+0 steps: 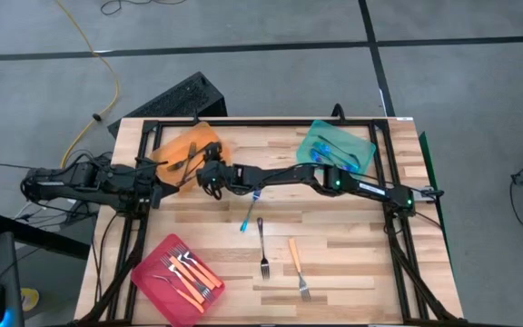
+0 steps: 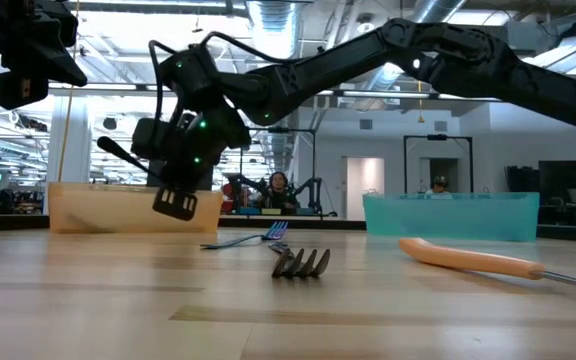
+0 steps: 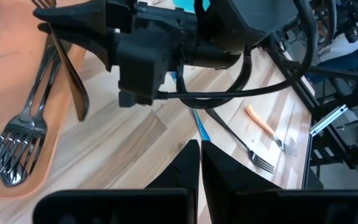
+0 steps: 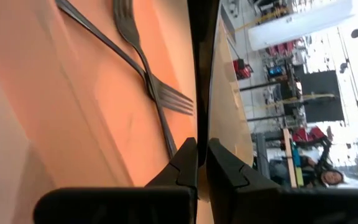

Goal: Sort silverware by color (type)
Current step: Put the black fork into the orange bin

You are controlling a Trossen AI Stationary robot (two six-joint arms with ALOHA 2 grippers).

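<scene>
The dark fork in my right gripper is over the orange tray (image 1: 209,138), inside the tray's sides, and would rest there, so it is time to open my right gripper now.
My right gripper (image 1: 192,165) reaches across the table to the orange tray (image 1: 209,138) at the far left and is shut on a dark metal fork (image 3: 72,81). Other dark forks (image 4: 151,81) lie flat in that tray. A blue-handled fork (image 1: 249,216), a dark fork (image 1: 262,245) and an orange-handled fork (image 1: 296,266) lie flat on the wood near the middle. My left gripper (image 3: 199,163) stays drawn back at the table's left side, shut and holding nothing. My right gripper pinches the dark fork between its two fingers; the fork's thin edge (image 4: 202,87) runs on past the fingertips. The fingers come from the table's right, slanting slightly down. The handle's free end (image 2: 108,148) sticks out toward the left, above the orange tray's wall.
A teal tray (image 1: 363,147) with blue-handled forks stands at the far right. A red tray (image 1: 145,272) with orange-handled forks sits at the near left. A black frame (image 1: 384,173) edges the tabletop. Bare wood lies near the front right.
</scene>
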